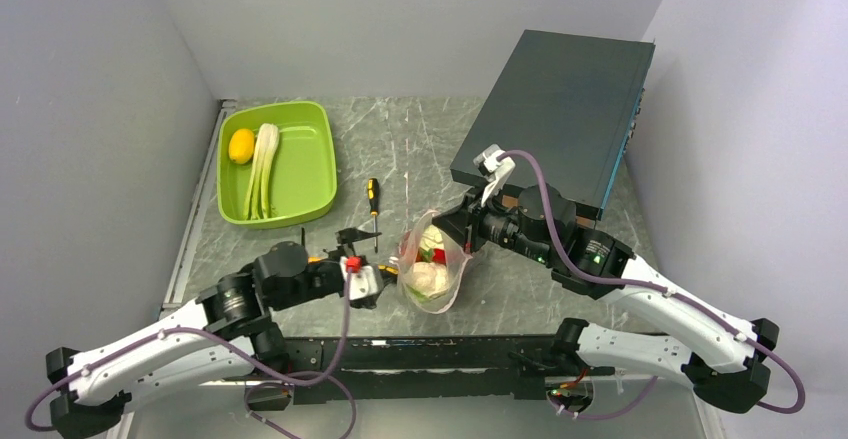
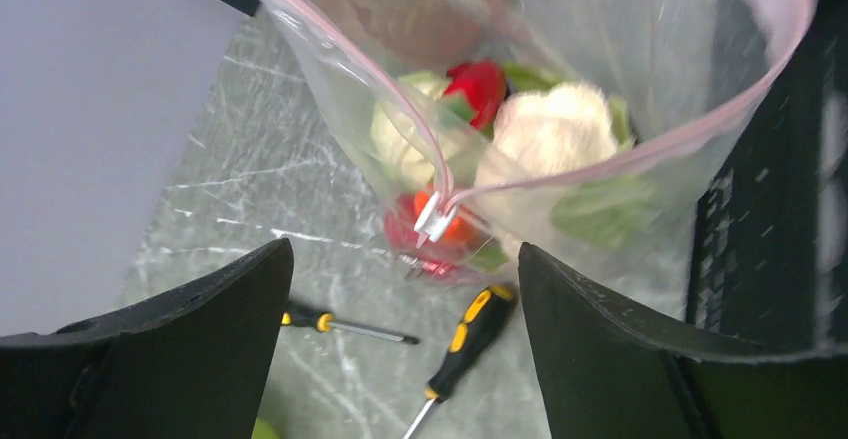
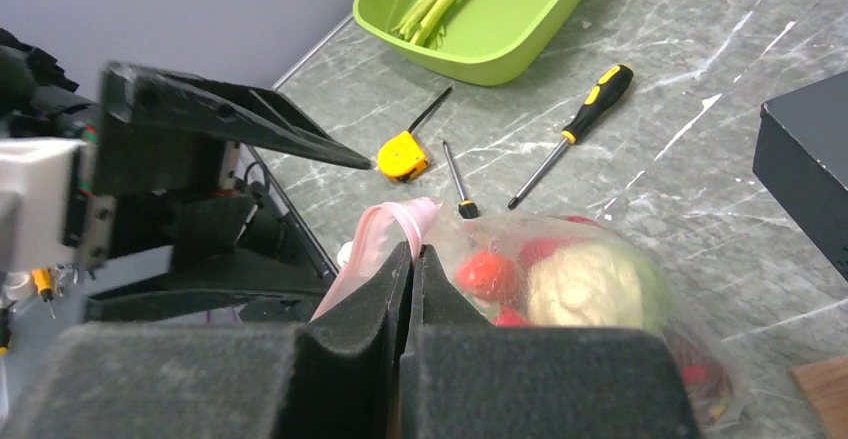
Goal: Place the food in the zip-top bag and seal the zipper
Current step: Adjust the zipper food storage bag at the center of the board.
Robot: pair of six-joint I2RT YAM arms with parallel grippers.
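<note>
I will grab the bag's pink zipper at its white slider end [image 1: 399, 261] [image 2: 436, 216] with my left gripper. The rest of the zipper will stay free for sealing.
The clear zip-top bag [image 1: 435, 269] stands at the table's near middle, held up. It holds the food: white cauliflower [image 2: 545, 134], a red chili [image 2: 475, 89] and green leafy pieces. Its pink zipper [image 2: 770, 19] gapes in a wide loop, with a white slider [image 2: 432, 221] at the end nearest my left gripper. My right gripper [image 3: 413, 249] is shut on the pink strip at the bag's far corner; it also shows in the top view [image 1: 452, 231]. My left gripper [image 2: 402, 249] is open and empty just short of the slider end; in the top view [image 1: 388, 277] it sits left of the bag.
A lime-green tray [image 1: 305, 159] with a yellow piece and pale stalks lies at the back left. A yellow-and-black screwdriver [image 1: 373, 204], a thinner screwdriver [image 3: 455, 179] and a yellow tape measure [image 3: 403, 155] lie left of the bag. A dark box [image 1: 555, 109] stands at the back right.
</note>
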